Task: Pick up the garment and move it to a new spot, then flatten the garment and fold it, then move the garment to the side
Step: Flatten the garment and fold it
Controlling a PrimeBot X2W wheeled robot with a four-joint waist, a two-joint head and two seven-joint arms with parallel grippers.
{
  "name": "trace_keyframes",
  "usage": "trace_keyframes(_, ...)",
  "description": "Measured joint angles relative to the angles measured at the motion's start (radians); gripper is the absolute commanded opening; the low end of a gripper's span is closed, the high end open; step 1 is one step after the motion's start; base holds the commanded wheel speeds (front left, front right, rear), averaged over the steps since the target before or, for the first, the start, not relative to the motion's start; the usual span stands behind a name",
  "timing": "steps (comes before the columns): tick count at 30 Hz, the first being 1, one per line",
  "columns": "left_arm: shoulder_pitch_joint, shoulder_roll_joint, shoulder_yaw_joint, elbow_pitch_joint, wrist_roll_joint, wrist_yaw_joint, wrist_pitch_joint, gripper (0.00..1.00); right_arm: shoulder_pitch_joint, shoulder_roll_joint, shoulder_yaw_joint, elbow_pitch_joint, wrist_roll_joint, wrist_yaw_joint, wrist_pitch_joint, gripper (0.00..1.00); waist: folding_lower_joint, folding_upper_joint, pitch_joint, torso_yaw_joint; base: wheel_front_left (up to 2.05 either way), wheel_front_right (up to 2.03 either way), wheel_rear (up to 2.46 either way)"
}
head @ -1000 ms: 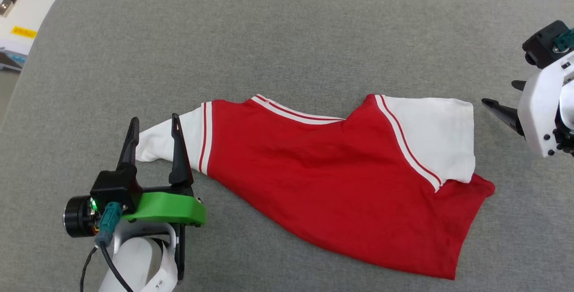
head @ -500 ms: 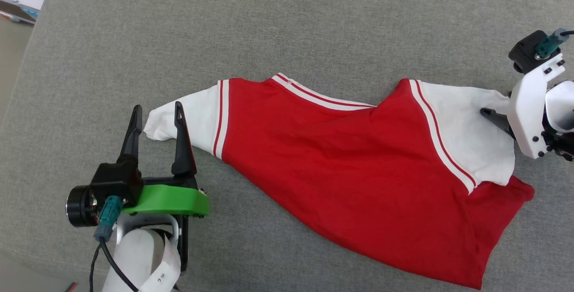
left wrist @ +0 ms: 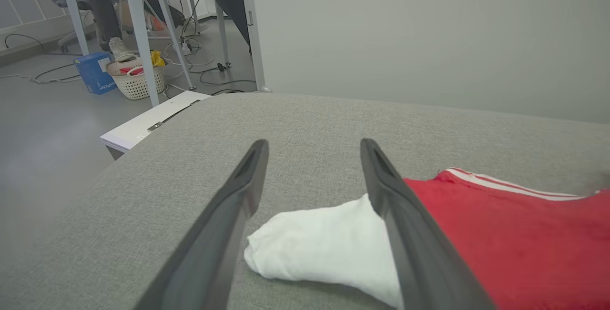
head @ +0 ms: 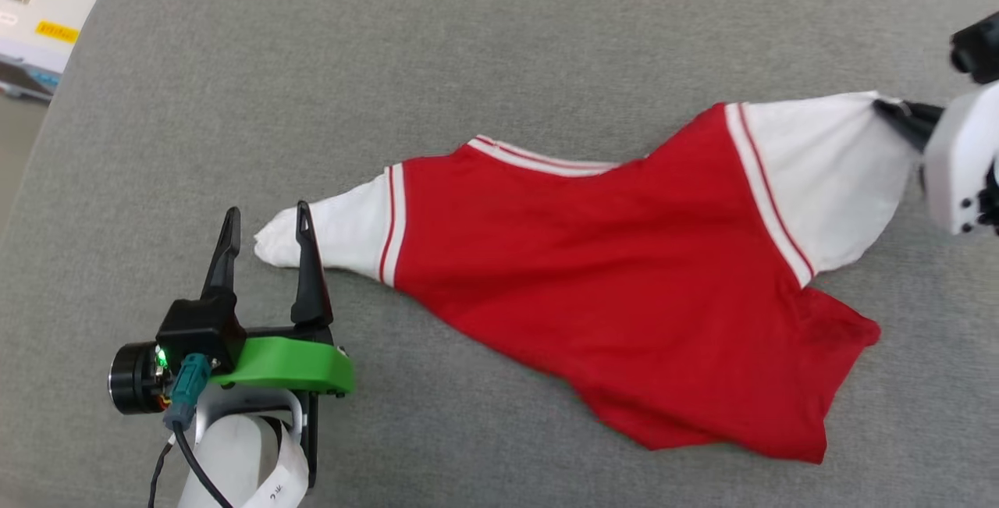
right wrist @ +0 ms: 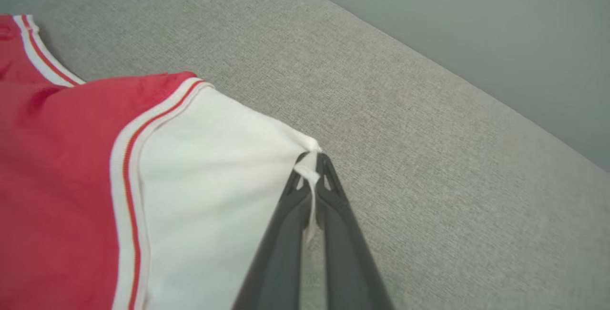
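The garment's red body [head: 609,293] is folded under along its slanting edge below the left white sleeve [head: 268,243], so the robot's left gripper needs to reach for that folded edge next.
The garment [head: 624,258], a red T-shirt with white sleeves and striped trim, lies stretched across the grey cushion [head: 468,47]. My right gripper [head: 890,108] at the far right is shut on the edge of the garment's right white sleeve [right wrist: 214,167], which is pulled taut and lifted; white cloth shows pinched between the fingertips of this gripper [right wrist: 312,160]. My left gripper [head: 265,219] stands open at the lower left, with the tip of the other white sleeve [left wrist: 314,243] lying between its two fingers. The left gripper [left wrist: 312,145] touches nothing I can make out.
The grey cushion's left edge [left wrist: 143,153] drops to the floor, where a white board [left wrist: 147,124], a basket [left wrist: 136,79] and a blue box [left wrist: 95,72] stand among table legs. A white unit [head: 47,16] sits past the cushion's top-left corner. A grey wall [right wrist: 476,24] backs the cushion.
My right gripper has closed on the right sleeve's edge and pulled it up and to the right, stretching the garment. The left gripper stayed open by the left sleeve. The head camera has shifted.
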Motion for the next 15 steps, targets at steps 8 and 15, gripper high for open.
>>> trace_keyframes(8, 0.004, -0.002, -0.001, 0.012, 0.014, -0.01, 0.0, 1.0, 0.024, -0.096, -0.07, 0.084, 0.074, 0.0, -0.053, 0.0, 0.0, 0.0, -0.024, -0.043, 0.0, 0.0, 0.0)
trace_keyframes(15, 0.003, -0.003, -0.017, 0.022, 0.015, -0.018, 0.0, 1.0, 0.119, -0.096, -0.107, 0.283, 0.129, 0.0, -0.074, 0.0, 0.0, 0.0, -0.001, -0.043, 0.0, 0.0, 0.0)
